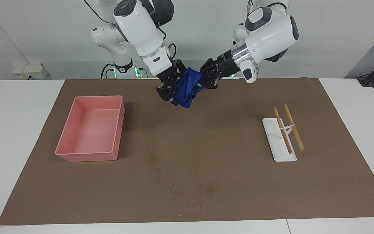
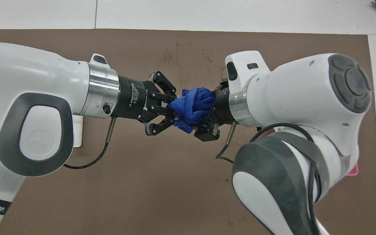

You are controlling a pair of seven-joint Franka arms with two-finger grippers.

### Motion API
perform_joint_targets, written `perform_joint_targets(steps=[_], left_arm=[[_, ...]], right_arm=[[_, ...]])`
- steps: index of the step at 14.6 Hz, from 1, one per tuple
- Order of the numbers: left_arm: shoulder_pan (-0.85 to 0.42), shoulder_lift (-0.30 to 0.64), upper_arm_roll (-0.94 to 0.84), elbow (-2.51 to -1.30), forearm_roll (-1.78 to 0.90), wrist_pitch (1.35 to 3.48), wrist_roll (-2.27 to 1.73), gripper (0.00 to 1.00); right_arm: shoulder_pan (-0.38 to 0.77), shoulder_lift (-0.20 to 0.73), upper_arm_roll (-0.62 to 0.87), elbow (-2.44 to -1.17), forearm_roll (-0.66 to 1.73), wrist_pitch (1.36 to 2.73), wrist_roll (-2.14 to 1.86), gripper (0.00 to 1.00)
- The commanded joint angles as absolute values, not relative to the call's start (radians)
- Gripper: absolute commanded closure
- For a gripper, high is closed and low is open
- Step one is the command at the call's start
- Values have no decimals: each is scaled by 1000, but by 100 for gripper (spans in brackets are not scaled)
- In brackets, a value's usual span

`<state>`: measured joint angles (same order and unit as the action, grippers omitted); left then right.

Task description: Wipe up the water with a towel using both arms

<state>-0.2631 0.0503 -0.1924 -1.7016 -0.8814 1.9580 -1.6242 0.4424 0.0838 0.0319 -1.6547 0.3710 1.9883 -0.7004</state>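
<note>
My right gripper grabs the blue towel by its loose end (image 2: 206,108) next, since my left gripper is holding the towel out between the right gripper's open fingers.
The blue towel (image 1: 186,87) hangs bunched in the air over the middle of the brown mat, between both grippers. My left gripper (image 1: 202,82) comes in from the left arm's end and is shut on one side of the towel (image 2: 193,106). My right gripper (image 1: 171,92) stands open at the other side, its fingers spread around the cloth. In the overhead view the left gripper (image 2: 174,110) and the right gripper (image 2: 206,114) face each other with the cloth pressed between them. The water (image 1: 174,183) shows as faint darker blotches and specks on the mat, farther from the robots, also seen as water (image 2: 191,55).
A pink tray (image 1: 64,131) sits toward the right arm's end of the mat. A white stand (image 1: 287,157) with two wooden sticks lies toward the left arm's end. The brown mat (image 1: 226,136) covers most of the table.
</note>
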Motion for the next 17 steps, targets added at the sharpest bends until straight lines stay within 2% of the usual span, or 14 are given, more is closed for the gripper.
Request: perform_joint_targets(steps=[1, 5, 6, 12, 13, 14, 15, 17], left_arm=[[-278, 9, -184, -1756, -900, 1990, -1615, 100], [-282, 5, -184, -1763, -899, 1987, -1614, 100], [-284, 5, -184, -1764, -899, 1987, -1614, 100], [-285, 5, -184, -1761, -884, 1987, -1585, 100], [-285, 6, -184, -1758, -882, 1983, -1572, 93], [-285, 6, -184, -1756, -882, 1982, -1569, 43], [-285, 6, -183, -1753, -881, 1979, -1574, 0], [-284, 6, -183, -1749, -833, 1979, -1568, 0]], right_arm=[[443, 95, 51, -1637, 387, 2005, -680, 12], [443, 95, 52, -1637, 390, 2014, -678, 89], [442, 97, 52, -1637, 391, 2014, -678, 100], [442, 97, 52, -1637, 393, 2014, -676, 100], [440, 97, 52, -1637, 394, 2014, -676, 100], [440, 95, 52, -1637, 396, 2014, -676, 100], [440, 95, 52, -1637, 396, 2014, -676, 100], [436, 97, 52, -1637, 396, 2013, -672, 100]])
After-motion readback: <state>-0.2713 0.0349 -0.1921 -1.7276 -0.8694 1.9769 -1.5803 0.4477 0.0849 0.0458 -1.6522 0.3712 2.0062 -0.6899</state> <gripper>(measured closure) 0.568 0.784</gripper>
